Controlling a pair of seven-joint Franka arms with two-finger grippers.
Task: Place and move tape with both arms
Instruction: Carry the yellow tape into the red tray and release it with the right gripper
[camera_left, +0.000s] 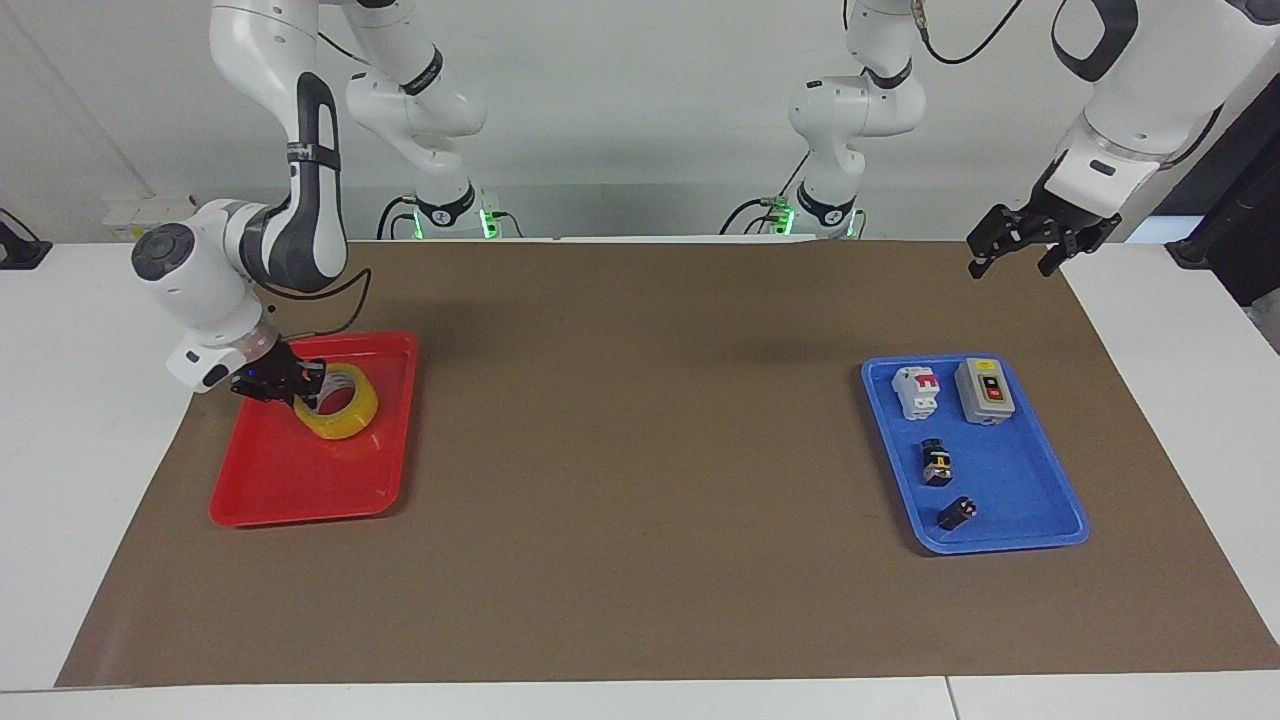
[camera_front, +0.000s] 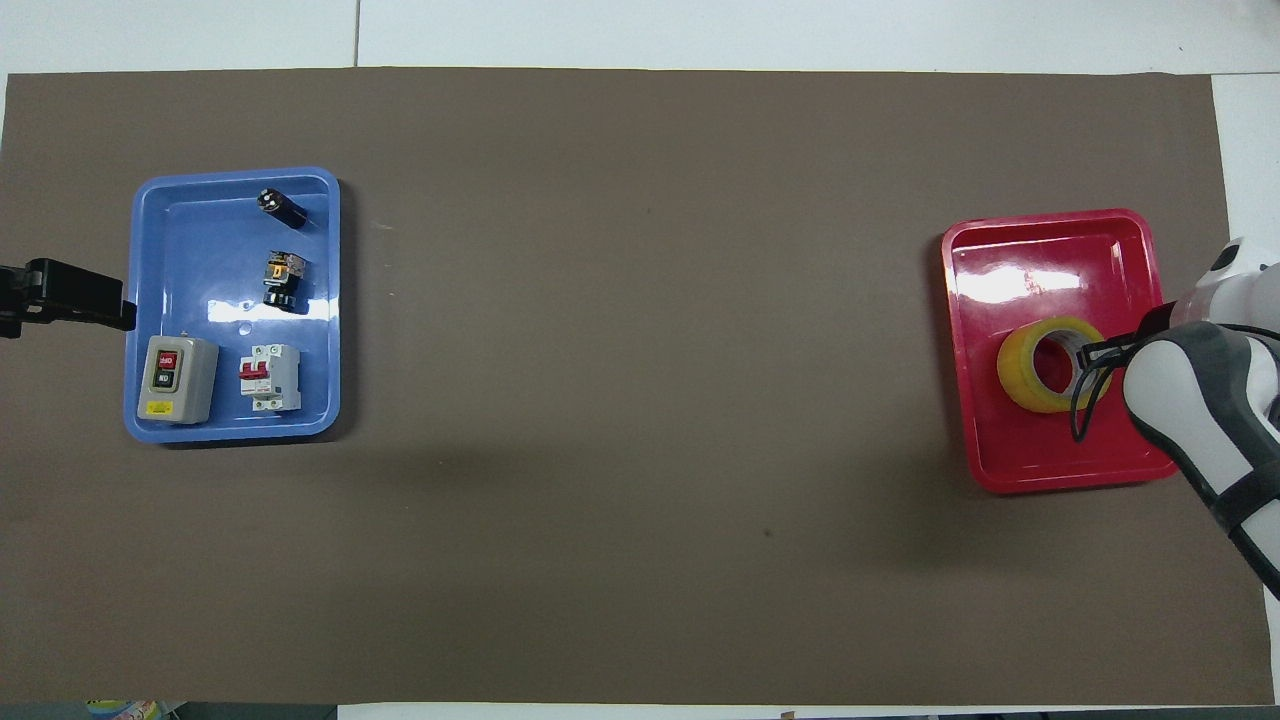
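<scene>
The yellow tape's lower edge is over the red tray, inside the tray's rim, so it is time for my right gripper to open now.
The tape, a yellow roll with a pale core, hangs tilted just over the red tray. My right gripper is shut on the roll's wall, one finger inside the core. In the overhead view the tape is over the middle of the red tray, and the right gripper comes in from the table's edge. My left gripper hangs open and empty high over the mat's edge at the left arm's end, waiting. It also shows in the overhead view, where the left gripper is beside the blue tray.
A blue tray at the left arm's end holds a grey switch box, a white breaker and two small black components. A brown mat covers the table between the two trays.
</scene>
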